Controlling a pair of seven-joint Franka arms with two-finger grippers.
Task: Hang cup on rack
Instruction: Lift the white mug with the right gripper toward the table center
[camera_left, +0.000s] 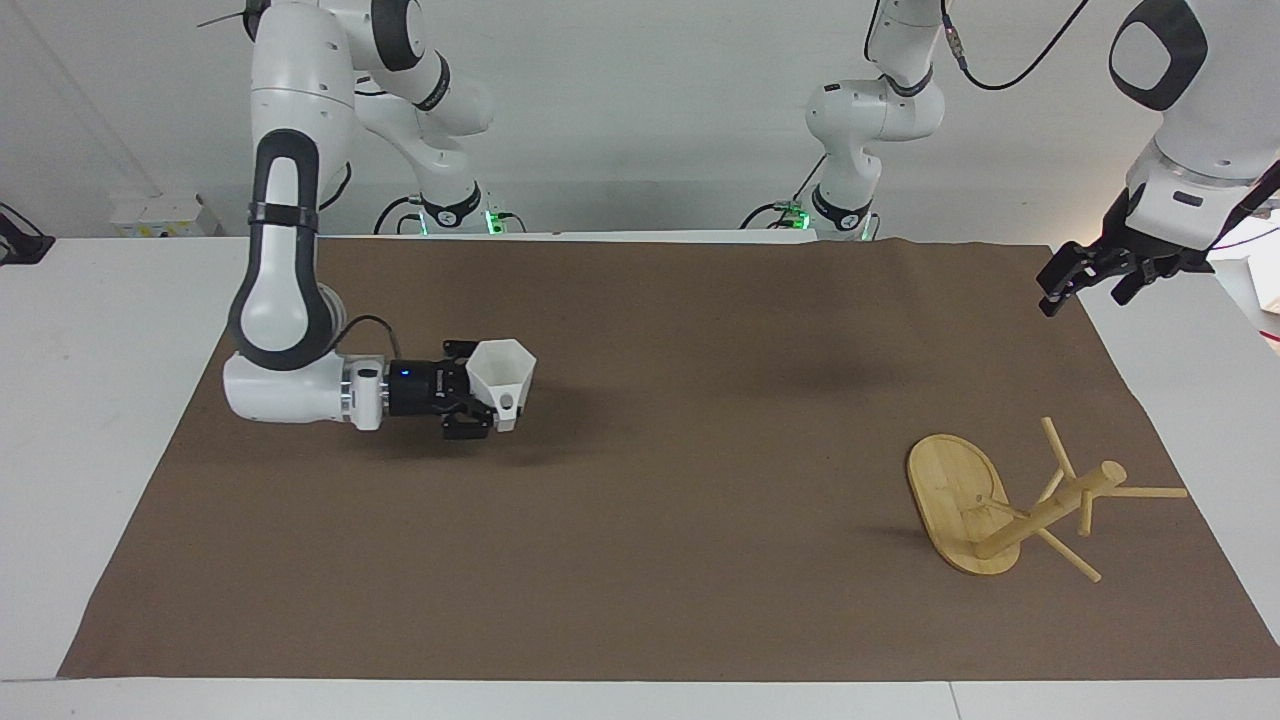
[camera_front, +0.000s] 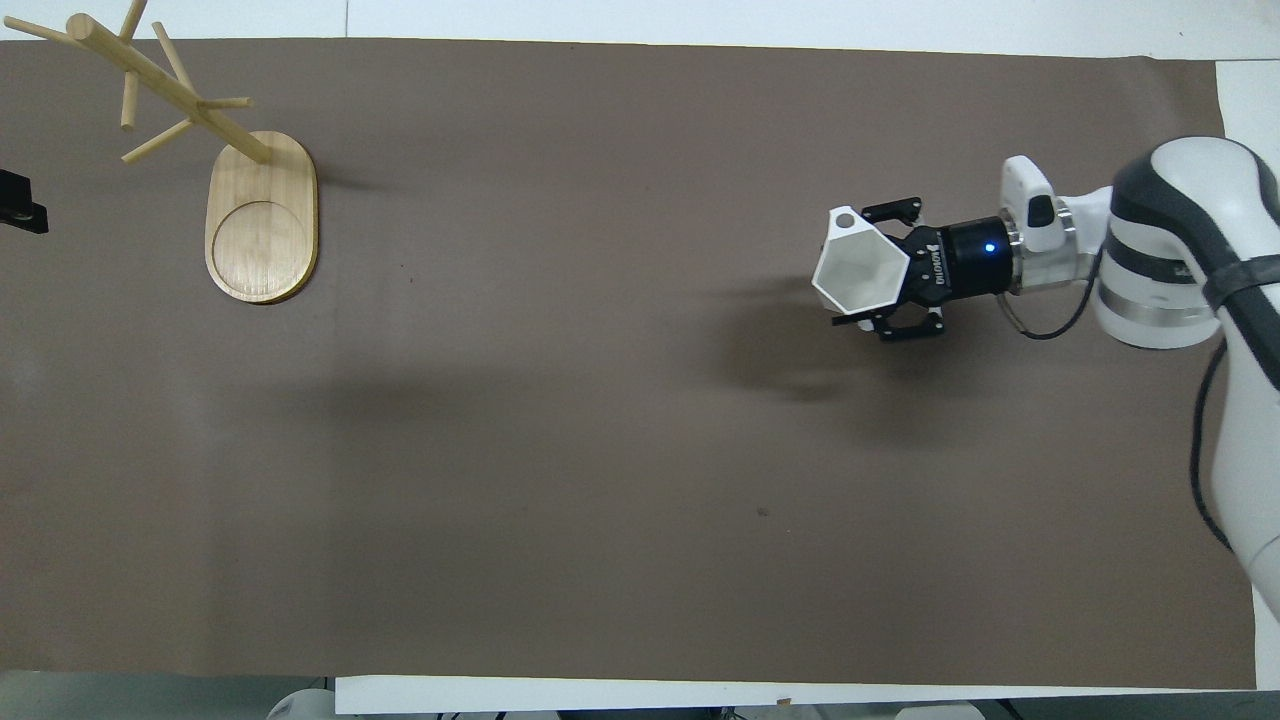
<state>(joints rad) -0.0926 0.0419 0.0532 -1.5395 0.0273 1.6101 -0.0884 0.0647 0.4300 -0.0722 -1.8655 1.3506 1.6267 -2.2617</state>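
My left gripper should next take hold of the cup by its exposed rim, because my right gripper is holding the cup's sides.
My right gripper (camera_left: 478, 398) is shut on the white hexagonal cup (camera_left: 503, 368) and holds it rim up, a little above the brown mat, its shadow below it. The cup's handle tab points away from the robots. In the overhead view the cup (camera_front: 858, 272) sits at the tip of the right gripper (camera_front: 895, 270). The bamboo rack (camera_left: 1045, 510) stands on its oval base (camera_left: 950, 480) at the left arm's end of the table, apart from the cup; it also shows in the overhead view (camera_front: 180, 90). My left gripper (camera_left: 1090, 275) waits open and empty in the air above the mat's corner near the rack.
The brown mat (camera_left: 700, 520) covers most of the white table. The left gripper's tip (camera_front: 20, 205) shows at the edge of the overhead view, beside the rack's base (camera_front: 262, 215).
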